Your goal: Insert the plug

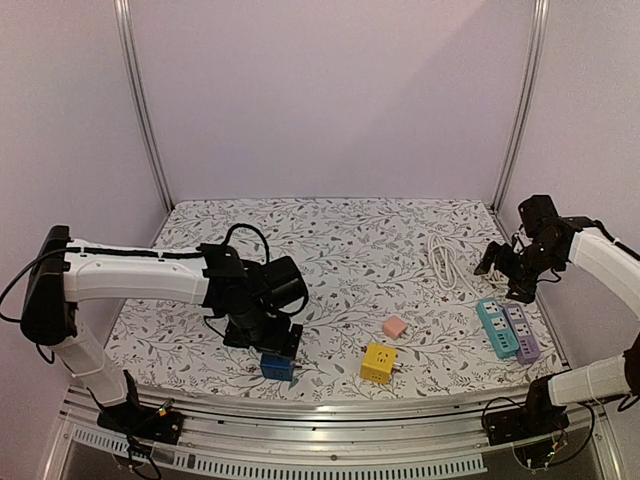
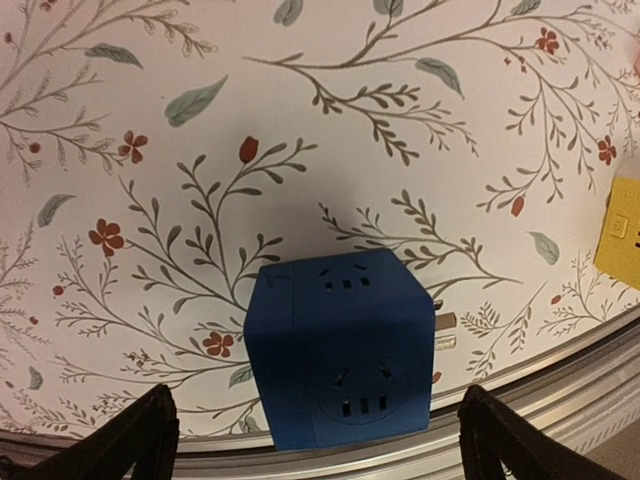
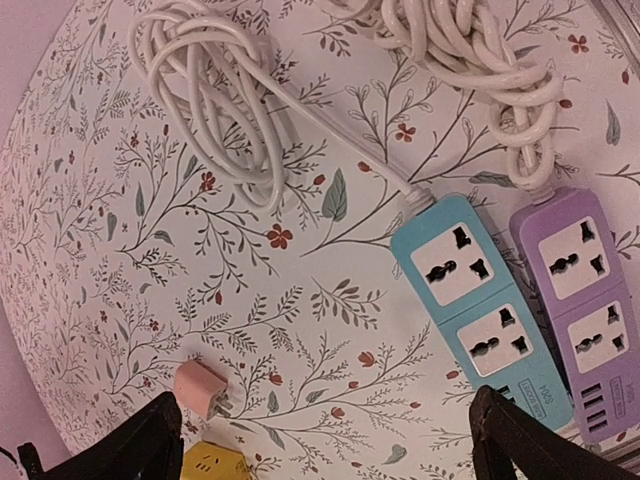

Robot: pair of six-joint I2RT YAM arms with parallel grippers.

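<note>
The blue socket cube should be grabbed next by its rail-side end with my left gripper. The prongs and the cube's far end then stay free for handing over.
A blue socket cube with metal prongs on its right side sits at the table's near edge. My left gripper hovers just over it, open; in the left wrist view the cube lies between the two wide-apart fingers without touching them. A small pink plug and a yellow socket cube lie mid-table, also seen in the right wrist view as pink plug and yellow cube. My right gripper is open and empty above the strips.
A teal power strip and a purple one lie side by side at the right; both show in the right wrist view, teal and purple. Coiled white cables lie behind them. A metal rail borders the near edge.
</note>
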